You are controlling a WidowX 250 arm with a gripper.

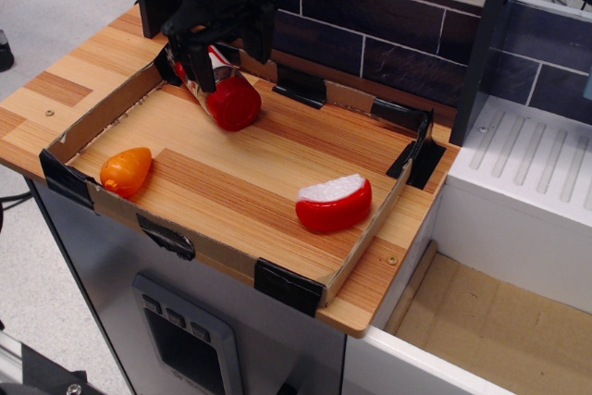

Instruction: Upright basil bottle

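Observation:
I will next grab the basil bottle (205,80) by its red cap to stand it upright.
The basil bottle (228,99) lies on its side at the back left of the shallow cardboard tray (370,238), its red cap facing the front right. Its label and glass body are mostly hidden under my gripper. My black gripper (225,55) hangs right over the bottle's body, behind the cap. The jaws are open, and one finger (192,64) stands on each side of the bottle. My gripper holds the bottle.
An orange carrot-like toy (126,170) lies at the tray's front left. A red-rind cheese wedge (334,203) lies at the front right. A dark tiled wall (370,16) runs behind the tray. A white drainer (527,164) stands to the right.

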